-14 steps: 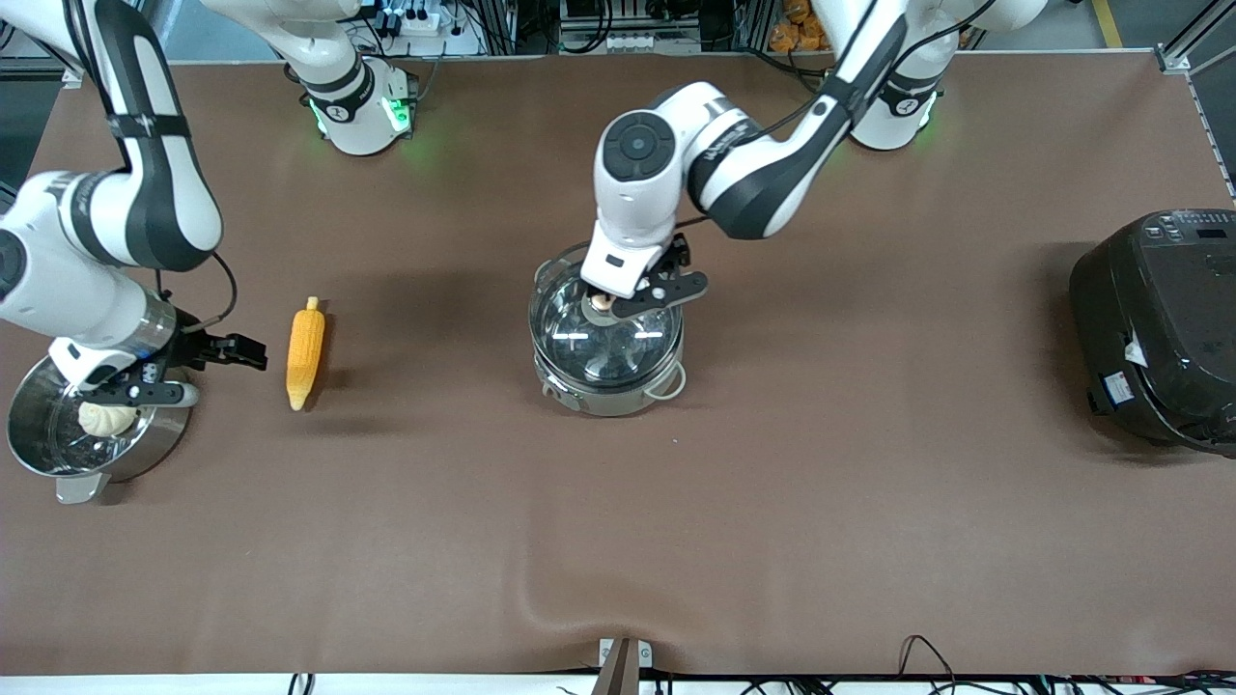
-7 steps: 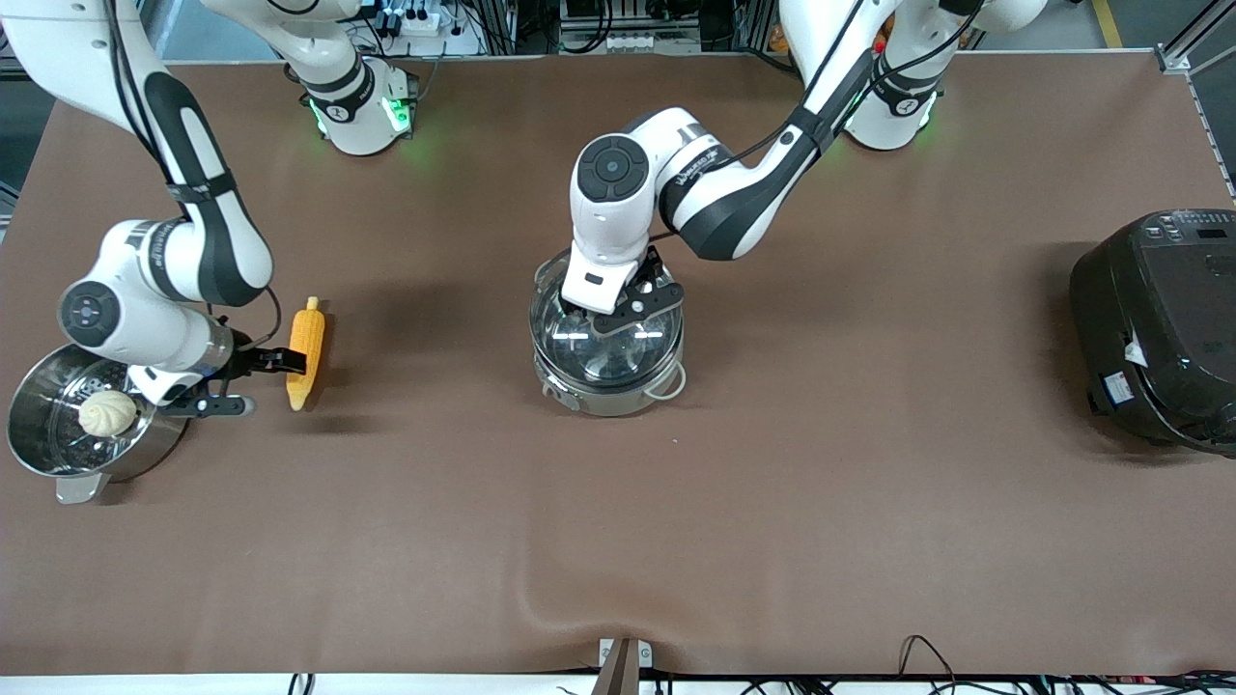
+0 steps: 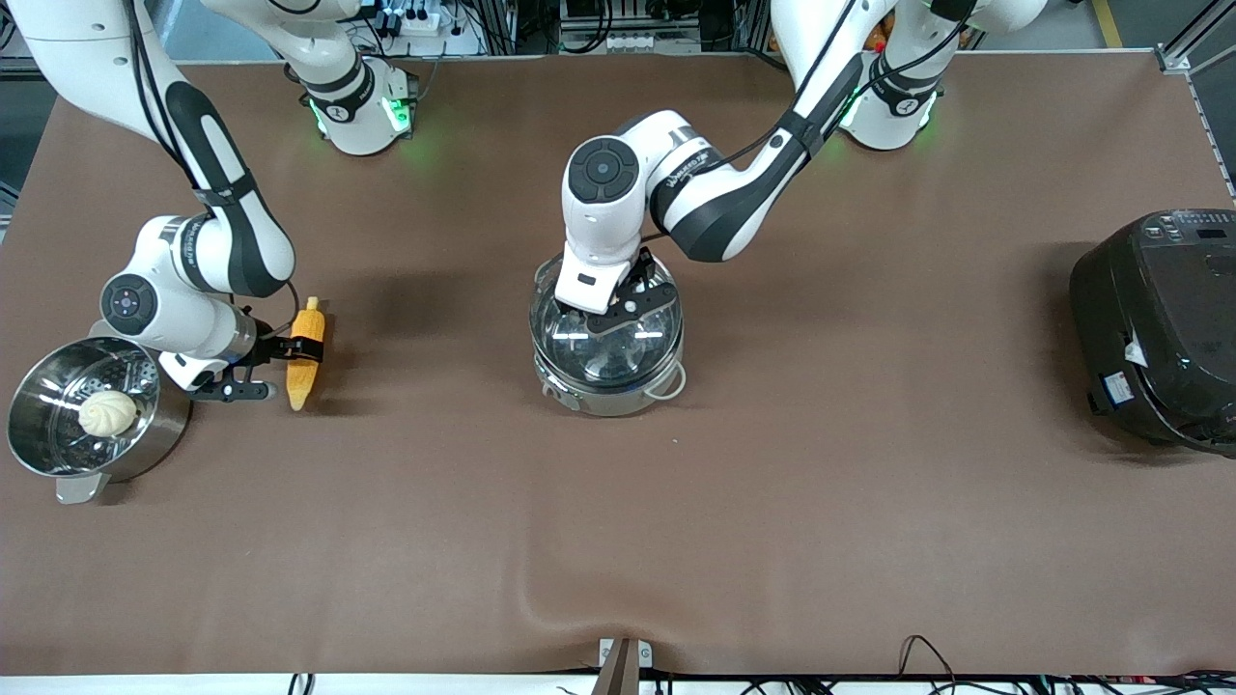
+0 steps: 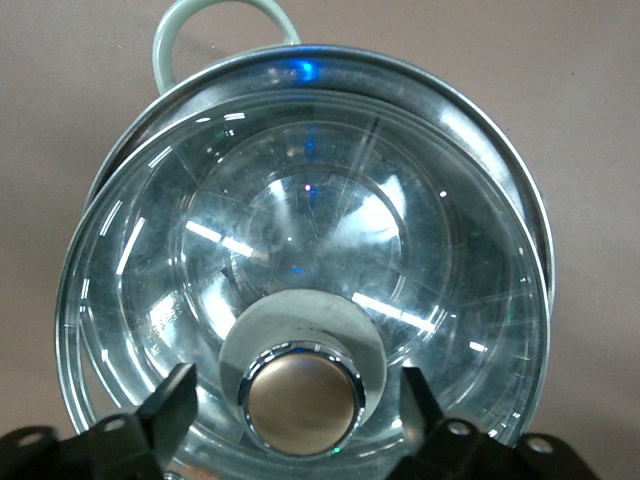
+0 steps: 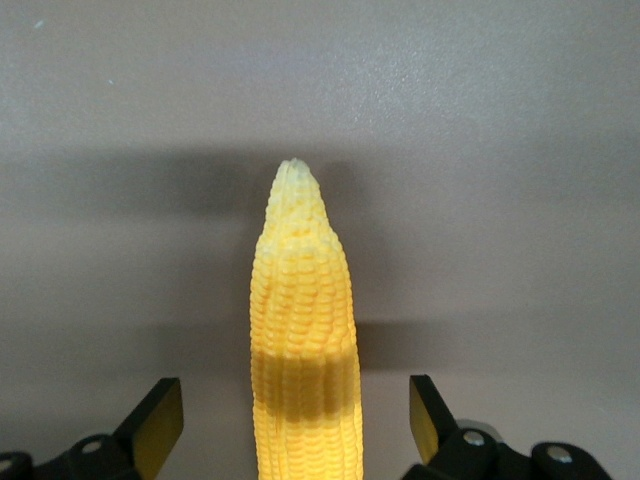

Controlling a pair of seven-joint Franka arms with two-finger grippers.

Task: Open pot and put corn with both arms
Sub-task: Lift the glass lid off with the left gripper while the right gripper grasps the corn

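Observation:
The corn still has to go into the pot (image 3: 618,400). My right gripper should next grip the corn by its thick lower body (image 3: 303,357).
The steel pot (image 3: 618,400) stands mid-table with its glass lid (image 3: 601,355) on. My left gripper (image 3: 618,311) is low over the lid. In the left wrist view it (image 4: 298,398) is open, one finger on each side of the round knob (image 4: 303,402), with gaps showing. The pot rim (image 4: 522,190) and a loop handle (image 4: 225,14) show there too. The yellow corn (image 3: 307,340) lies on the table toward the right arm's end. My right gripper (image 3: 282,369) is down at it. In the right wrist view it (image 5: 295,418) is open and straddles the corn (image 5: 300,330) without touching.
A steel steamer pot (image 3: 145,446) with a white bun (image 3: 106,412) stands beside the right gripper, at that end's table edge. A large black cooker (image 3: 1159,328) stands at the left arm's end. The brown mat has a wrinkle (image 3: 579,603) near the front edge.
My right gripper has moved down to the corn and now straddles it. My left gripper has come down and centred its fingers around the lid knob.

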